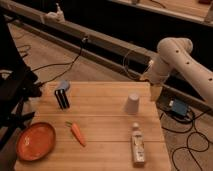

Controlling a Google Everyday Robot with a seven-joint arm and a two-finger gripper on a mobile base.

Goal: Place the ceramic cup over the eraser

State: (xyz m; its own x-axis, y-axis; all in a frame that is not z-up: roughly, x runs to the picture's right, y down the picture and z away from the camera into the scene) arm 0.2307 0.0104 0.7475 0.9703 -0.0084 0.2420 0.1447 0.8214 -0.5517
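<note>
The ceramic cup needs to cover the eraser, so next my gripper needs to grab the cup by its narrow upturned end.
The ceramic cup is small and off-white. It stands on the wooden table near the right edge, its narrow end up. The eraser, a black block with a blue-grey rounded part at its top, stands upright at the table's left rear. My gripper hangs from the white arm just right of the cup, at the table's right edge. It is open, holds nothing and stays apart from the cup.
An orange carrot lies left of the table's centre, and an orange plate sits at the front left. A clear labelled bottle lies at the front right. Cables and a blue box are on the floor to the right.
</note>
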